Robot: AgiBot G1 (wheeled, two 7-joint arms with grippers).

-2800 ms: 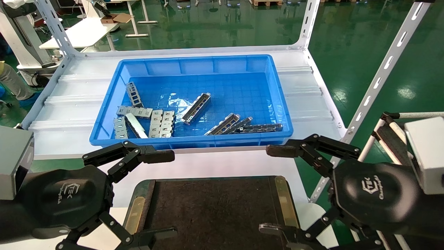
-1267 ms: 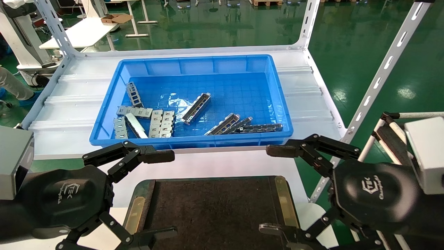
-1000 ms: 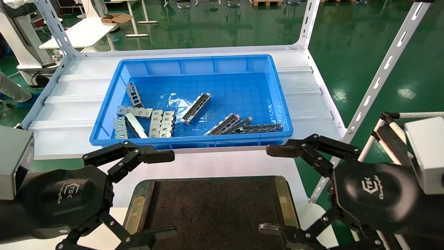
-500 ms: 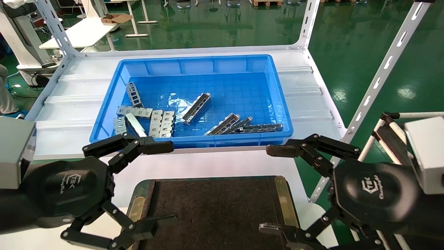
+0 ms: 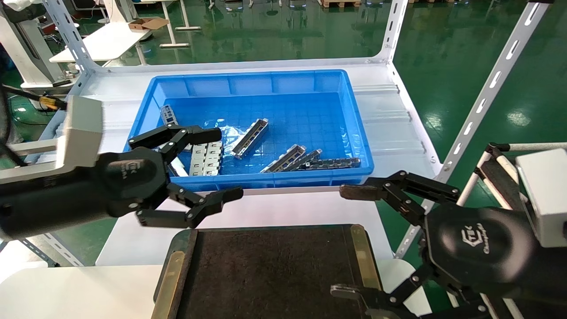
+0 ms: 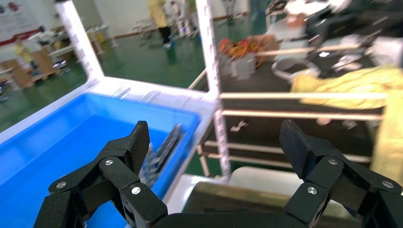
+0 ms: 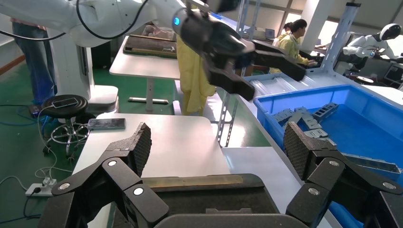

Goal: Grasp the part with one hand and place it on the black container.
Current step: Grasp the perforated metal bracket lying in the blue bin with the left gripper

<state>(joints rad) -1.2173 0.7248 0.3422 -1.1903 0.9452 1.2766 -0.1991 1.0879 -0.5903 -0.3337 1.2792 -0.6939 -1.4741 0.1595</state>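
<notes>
The lone channel strip needs to go on the black container (image 5: 274,270), so my left gripper should grab the strip by its long sides next.
Several silver-grey channel strips lie in the blue bin (image 5: 248,180); one part (image 5: 251,137) lies alone mid-bin, and others (image 5: 284,158) lie near the front wall. My left gripper (image 5: 227,162) is open and empty, hovering over the bin's front-left edge, left of these parts. It also shows in the left wrist view (image 6: 215,142). The black container (image 5: 274,270) lies bare in front of the bin, with brass strips along its sides. My right gripper (image 5: 342,241) is open and empty, parked at the container's right edge; it also shows in the right wrist view (image 7: 217,142).
Wider flat tabbed plates (image 5: 206,157) lie in the bin's front-left, partly behind my left gripper. White slotted shelf posts (image 5: 483,102) stand at the right and the back. A white table (image 5: 66,290) lies to the left of the black container.
My left gripper has moved forward and right, from beside the black container to the bin's front-left edge, and has turned. The right arm has not moved.
</notes>
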